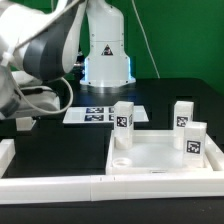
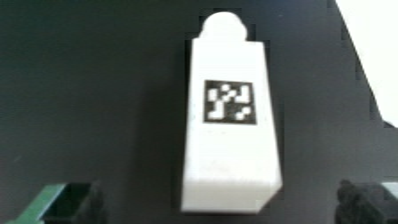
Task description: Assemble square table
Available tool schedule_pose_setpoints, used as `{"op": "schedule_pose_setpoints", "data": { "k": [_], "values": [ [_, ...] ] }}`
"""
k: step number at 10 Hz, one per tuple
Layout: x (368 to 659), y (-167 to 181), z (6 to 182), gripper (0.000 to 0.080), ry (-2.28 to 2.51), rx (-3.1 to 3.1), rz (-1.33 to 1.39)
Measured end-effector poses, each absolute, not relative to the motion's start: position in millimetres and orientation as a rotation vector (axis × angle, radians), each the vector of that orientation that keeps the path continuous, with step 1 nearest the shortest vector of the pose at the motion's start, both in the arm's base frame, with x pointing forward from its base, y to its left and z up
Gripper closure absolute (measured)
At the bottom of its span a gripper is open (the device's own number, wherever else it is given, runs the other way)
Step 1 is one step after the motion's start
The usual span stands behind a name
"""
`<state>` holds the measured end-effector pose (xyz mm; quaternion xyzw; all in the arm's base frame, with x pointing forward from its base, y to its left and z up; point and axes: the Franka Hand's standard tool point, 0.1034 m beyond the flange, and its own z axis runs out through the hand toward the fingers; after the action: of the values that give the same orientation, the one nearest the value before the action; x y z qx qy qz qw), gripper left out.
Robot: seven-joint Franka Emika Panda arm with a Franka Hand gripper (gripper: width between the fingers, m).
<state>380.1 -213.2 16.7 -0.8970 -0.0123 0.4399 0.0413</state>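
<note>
My gripper grabs the leg block by its square end (image 2: 231,186) next, leaving the round peg free to enter the white slab.
In the wrist view a white leg block (image 2: 231,115) with a black-white tag lies flat on the black table. My gripper (image 2: 214,205) is open, and its dark fingertips (image 2: 63,205) stand on either side of the block's near end without touching it. In the exterior view the white square slab (image 1: 160,165) with a raised rim lies at the front right. Three tagged leg blocks stand upright at it: one at its far left corner (image 1: 122,117), one at the far right (image 1: 183,113), one on the right side (image 1: 195,138). The arm (image 1: 40,50) hides most of the lying block there.
The marker board (image 1: 95,114) lies behind the slab near the robot base (image 1: 106,55). Long white border rails run along the front (image 1: 50,186) and the exterior view's left (image 1: 5,155). A white edge (image 2: 388,95) shows at the wrist view's side.
</note>
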Motion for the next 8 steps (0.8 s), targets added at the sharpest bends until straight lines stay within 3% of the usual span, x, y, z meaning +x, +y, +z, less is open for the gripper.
{"op": "schedule_pose_setpoints", "data": {
  "k": [2, 3, 4, 5, 6, 7, 8],
  "values": [
    [357, -206, 7.6, 0.015, -0.011, -2.714, 1.397],
    [358, -207, 8.1, 0.015, -0.01, -2.717, 1.393],
    [358, -207, 8.1, 0.0282, -0.009, -2.717, 1.392],
    [358, -207, 8.1, 0.0282, -0.008, -2.717, 1.392],
    [358, -207, 8.1, 0.0423, -0.008, -2.716, 1.392],
    [358, -208, 8.2, 0.0511, -0.006, -2.716, 1.392],
    [358, -208, 8.2, 0.0511, -0.006, -2.716, 1.392]
  ]
}}
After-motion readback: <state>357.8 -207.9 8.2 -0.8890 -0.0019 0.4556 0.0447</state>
